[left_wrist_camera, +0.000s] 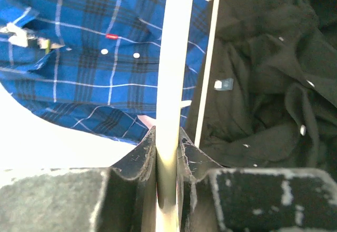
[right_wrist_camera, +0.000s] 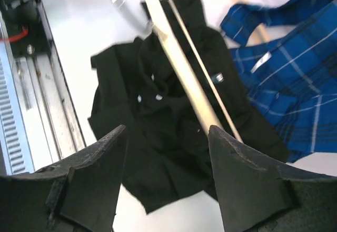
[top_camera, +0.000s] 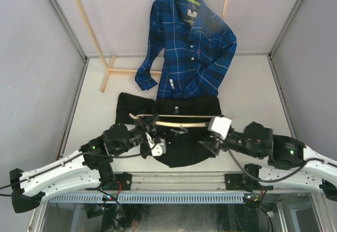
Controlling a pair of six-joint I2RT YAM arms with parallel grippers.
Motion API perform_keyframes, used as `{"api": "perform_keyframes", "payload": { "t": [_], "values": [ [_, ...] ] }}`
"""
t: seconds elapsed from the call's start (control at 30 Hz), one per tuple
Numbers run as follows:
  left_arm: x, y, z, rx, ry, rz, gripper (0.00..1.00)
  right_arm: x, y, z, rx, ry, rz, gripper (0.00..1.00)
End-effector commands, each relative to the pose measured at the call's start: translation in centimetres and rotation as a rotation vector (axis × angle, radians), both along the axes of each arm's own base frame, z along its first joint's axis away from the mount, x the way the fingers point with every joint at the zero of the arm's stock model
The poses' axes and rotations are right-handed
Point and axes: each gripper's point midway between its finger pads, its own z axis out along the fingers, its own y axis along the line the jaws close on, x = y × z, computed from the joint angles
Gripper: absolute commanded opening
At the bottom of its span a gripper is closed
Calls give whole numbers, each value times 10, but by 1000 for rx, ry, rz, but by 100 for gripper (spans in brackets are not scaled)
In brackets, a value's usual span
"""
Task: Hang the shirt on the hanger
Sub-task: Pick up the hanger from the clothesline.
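My right gripper will next grab the hanger (top_camera: 176,121) by the curved bar's arm opposite my left gripper, so that the other arm is free to go into the shirt.
The black shirt (top_camera: 181,145) lies crumpled on the table in front of the arms. The pale wooden hanger (top_camera: 176,121) is held level just above it, crossbar behind the curved bar. My left gripper (top_camera: 149,128) is shut on the hanger's left arm; in the left wrist view the bar (left_wrist_camera: 172,74) runs straight up between the closed gripper (left_wrist_camera: 168,137), with the shirt (left_wrist_camera: 263,90) to the right. My right gripper (top_camera: 209,144) is open and empty over the shirt's right side. Its wrist view shows the open gripper (right_wrist_camera: 167,132) above the shirt (right_wrist_camera: 158,132), with the hanger (right_wrist_camera: 176,58) beyond.
A blue plaid shirt (top_camera: 187,48) hangs from a wooden rack (top_camera: 108,73) at the back; its hem reaches the table just behind the black shirt. It also shows in the left wrist view (left_wrist_camera: 79,58) and the right wrist view (right_wrist_camera: 289,79). A metal rail (top_camera: 179,180) runs along the near edge.
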Motion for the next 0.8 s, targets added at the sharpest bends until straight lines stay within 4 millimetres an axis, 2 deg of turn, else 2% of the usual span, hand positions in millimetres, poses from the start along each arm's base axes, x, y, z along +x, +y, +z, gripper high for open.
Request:
{"api": "perform_keyframes", "payload": {
  "t": [0.0,0.1,0.2,0.3,0.43,0.57,0.77],
  "values": [
    [0,0,76,-291,87,16,0,8,-1,55,277,-154,-22,62],
    [0,-2,84,-325,154,27,0,14,-11,65,358,-204,-65,62],
    [-6,-9,78,-268,226,-14,0,16,-18,74,421,-255,-84,62],
    [-20,-16,74,-210,269,-100,0,12,-22,77,416,-296,-50,62],
    [-37,-13,72,-190,309,-159,0,-2,-25,79,401,-313,40,60],
    [-49,-1,71,-248,337,-178,0,-13,-19,65,362,-268,109,61],
    [-63,14,73,-307,338,-198,0,-23,1,40,306,-144,164,62]
  ]
}}
